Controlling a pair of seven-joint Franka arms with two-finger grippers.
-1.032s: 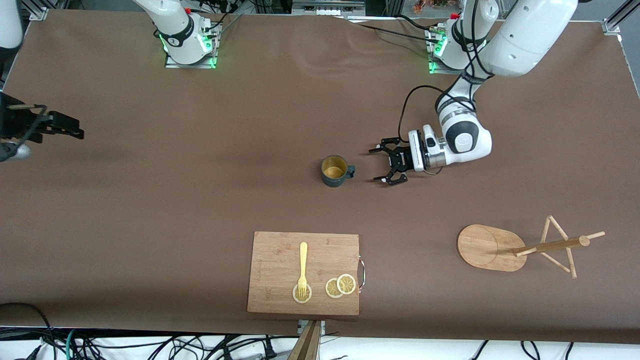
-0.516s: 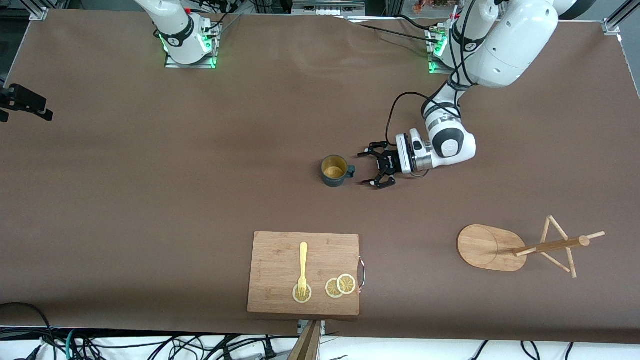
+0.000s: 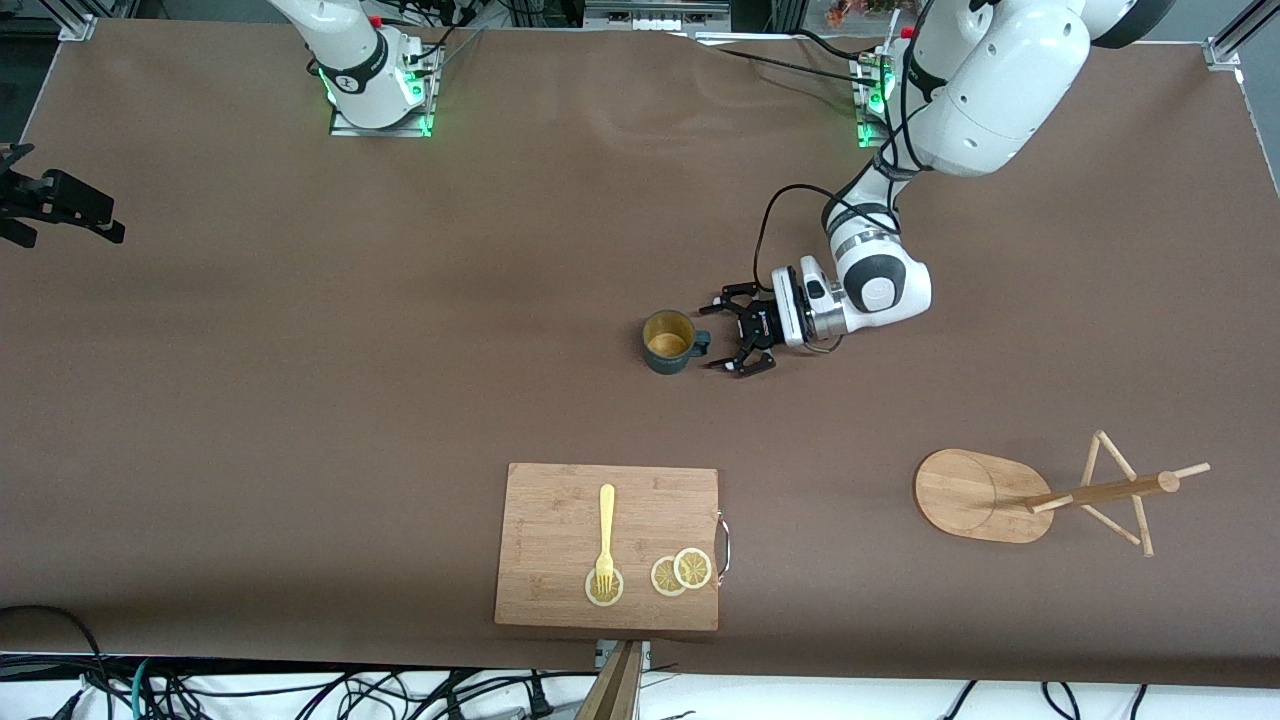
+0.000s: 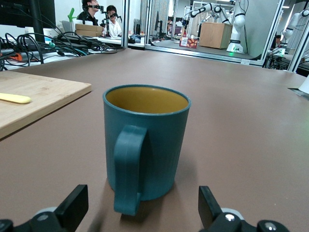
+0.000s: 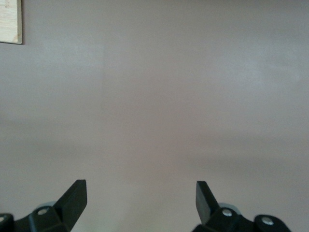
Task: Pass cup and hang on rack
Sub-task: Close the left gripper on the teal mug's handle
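The left gripper will grab the cup by its handle [image 3: 701, 343] next, so that the dark teal cup's opening [image 3: 668, 334] stays free to go onto the rack.
The dark teal cup [image 3: 668, 341] stands upright mid-table, yellowish inside, its handle [image 3: 701, 343] toward the left arm's end. My left gripper [image 3: 720, 334] is low at the table, open and empty, its fingers on either side just short of the handle. In the left wrist view the cup [image 4: 154, 140] fills the middle with its handle facing my open left gripper [image 4: 142, 202]. The wooden rack [image 3: 965, 492] stands near the left arm's end, nearer to the camera than the cup. My right gripper [image 3: 70, 208] waits, open and empty, at the right arm's end; its wrist view [image 5: 140, 194] shows bare table.
A bamboo cutting board [image 3: 560, 500] with a metal handle lies nearer to the camera than the cup. It carries a yellow fork [image 3: 605, 530] and lemon slices [image 3: 681, 572]. Its edge also shows in the left wrist view [image 4: 43, 94].
My left gripper has moved toward the cup's handle, staying open. My right gripper rose and shifted slightly at the table's end.
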